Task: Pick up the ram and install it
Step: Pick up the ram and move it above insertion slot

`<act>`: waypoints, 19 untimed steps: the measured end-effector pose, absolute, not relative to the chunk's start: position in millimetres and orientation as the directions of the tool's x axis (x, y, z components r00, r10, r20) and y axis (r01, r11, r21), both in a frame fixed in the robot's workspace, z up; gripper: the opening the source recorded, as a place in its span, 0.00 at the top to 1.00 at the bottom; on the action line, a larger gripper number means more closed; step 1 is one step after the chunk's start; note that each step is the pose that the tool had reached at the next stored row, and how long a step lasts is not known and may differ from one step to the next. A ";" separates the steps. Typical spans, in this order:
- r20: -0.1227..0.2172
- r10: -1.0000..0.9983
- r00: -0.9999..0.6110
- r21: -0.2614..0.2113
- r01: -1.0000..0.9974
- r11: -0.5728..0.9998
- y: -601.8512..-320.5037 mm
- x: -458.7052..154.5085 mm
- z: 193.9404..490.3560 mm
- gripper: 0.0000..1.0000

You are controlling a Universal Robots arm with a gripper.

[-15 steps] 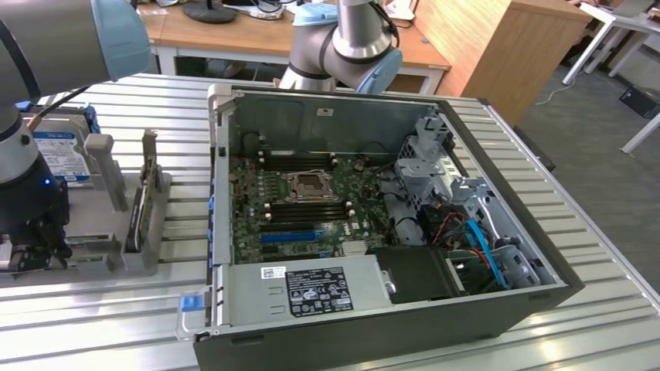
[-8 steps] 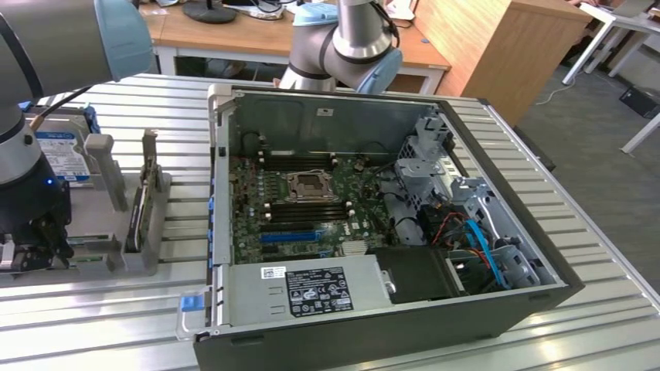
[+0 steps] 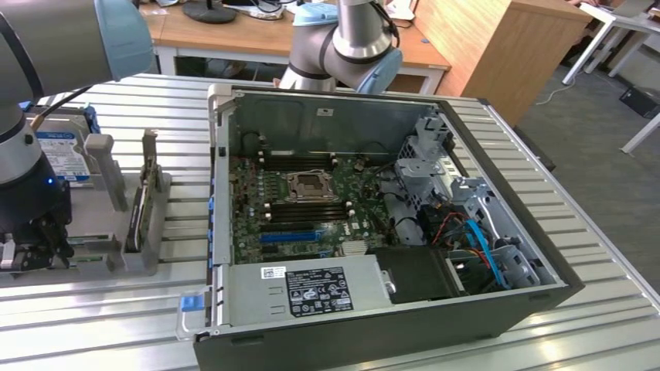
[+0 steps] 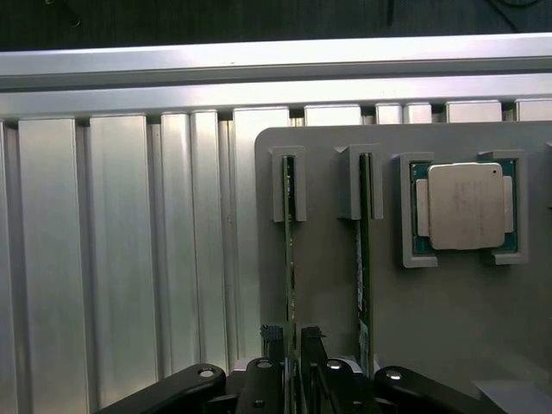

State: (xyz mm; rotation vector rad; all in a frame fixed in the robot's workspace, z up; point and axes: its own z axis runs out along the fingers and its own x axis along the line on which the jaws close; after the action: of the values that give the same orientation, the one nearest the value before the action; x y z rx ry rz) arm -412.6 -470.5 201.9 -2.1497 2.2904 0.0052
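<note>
I need to pick up the ram next with my gripper, holding it by its thin top edge (image 4: 291, 306), to install it in the motherboard's memory slots.
Two green ram sticks stand on edge in slots of a grey holder plate (image 4: 328, 285). In the wrist view my gripper (image 4: 291, 341) straddles the end of one ram (image 4: 291, 250), with a dark fingertip (image 4: 273, 338) close on each side and a thin gap still showing, so it stands open. The second ram (image 4: 363, 259) stands in the neighbouring slot. In the exterior view the gripper (image 3: 31, 246) hangs low over the holder (image 3: 113, 232) at that view's left. The open computer case (image 3: 341, 100) lies beside it, with its motherboard (image 3: 299, 209) and dark memory slots exposed.
A processor chip (image 4: 466, 205) sits in a recess on the holder. A silver hard drive (image 3: 62, 147) with a blue-white label and an upright card (image 3: 144, 201) with a metal bracket stand on the holder. The ribbed aluminium table (image 4: 103, 259) surrounds it. A wooden desk (image 3: 484, 39) stands behind.
</note>
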 end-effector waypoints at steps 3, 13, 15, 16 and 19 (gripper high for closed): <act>-0.003 -0.998 -0.063 0.002 -0.998 0.063 -470.5 -412.7 201.9 0.77; -0.003 -0.998 -0.063 0.002 -0.998 0.063 -470.5 -412.7 201.9 0.79; -0.003 -0.998 -0.063 0.002 -0.998 0.063 -470.5 -412.7 201.9 0.88; -0.003 -0.998 -0.063 0.002 -0.998 0.063 -470.5 -412.7 201.9 0.88; -0.003 -0.998 -0.063 0.002 -0.998 0.063 -470.5 -412.7 201.9 0.88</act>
State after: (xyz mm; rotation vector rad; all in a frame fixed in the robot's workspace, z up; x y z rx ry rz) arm -412.7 -470.5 201.9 -2.1497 2.2905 0.0051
